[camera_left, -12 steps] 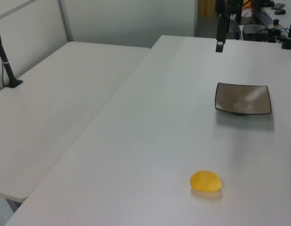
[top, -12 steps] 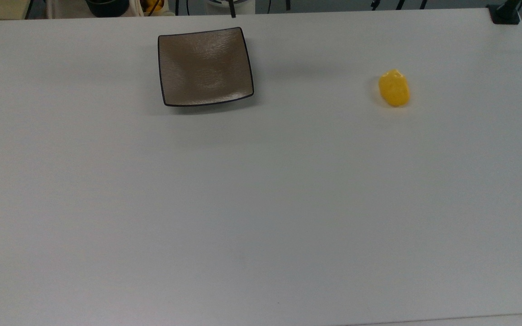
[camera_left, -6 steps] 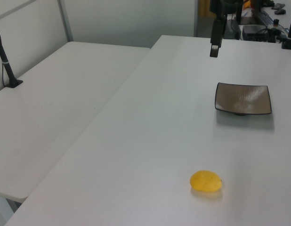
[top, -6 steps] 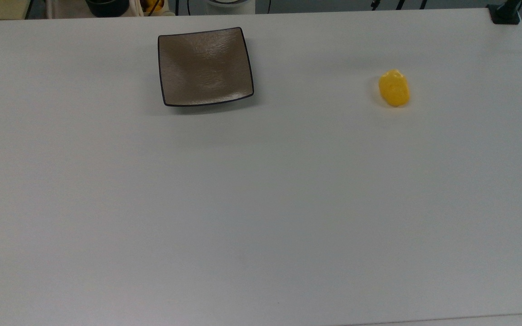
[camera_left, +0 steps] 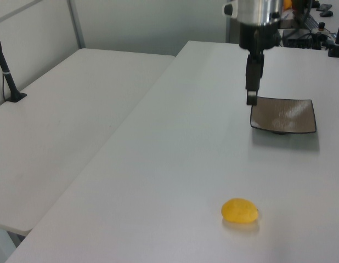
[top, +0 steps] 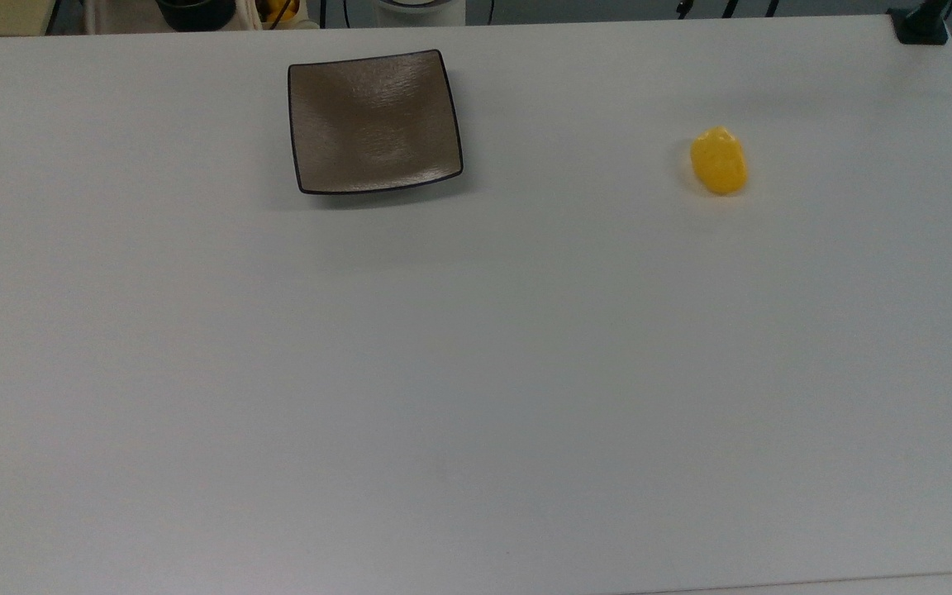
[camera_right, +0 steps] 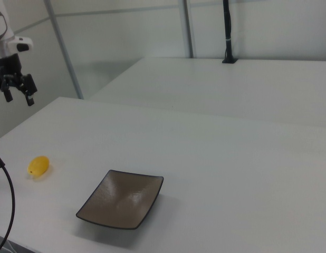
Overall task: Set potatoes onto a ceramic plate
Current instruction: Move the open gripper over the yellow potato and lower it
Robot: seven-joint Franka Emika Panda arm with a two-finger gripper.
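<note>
Next, my gripper grabs the potato by its plump middle (camera_left: 239,211) to put it on the ceramic plate (camera_left: 283,115).
The potatoes are a single yellow-orange oval lump (top: 718,161) lying on the white table (top: 476,372), well off to the top view's right of the ceramic plate. It also shows near the front in the left view (camera_left: 239,211) and at the right view's left (camera_right: 38,165). The ceramic plate (top: 374,122) is square, taupe-brown with a black rim, and bare (camera_left: 283,115) (camera_right: 121,198). My gripper (camera_right: 18,96) hangs open in the air with nothing between its fingers, high above the table and above the potato. In the left view the gripper (camera_left: 250,98) is beside the plate's left edge.
A second white table (camera_left: 60,126) adjoins on the left view's left, with a black post (camera_left: 7,71) on it. A black clamp (top: 922,25) sits at the table's far right corner in the top view. A thin black cable (camera_right: 7,195) arcs at the right view's left edge.
In the left view my gripper has travelled from the table's far edge down and nearer, to beside the plate. The potato and plate have not moved.
</note>
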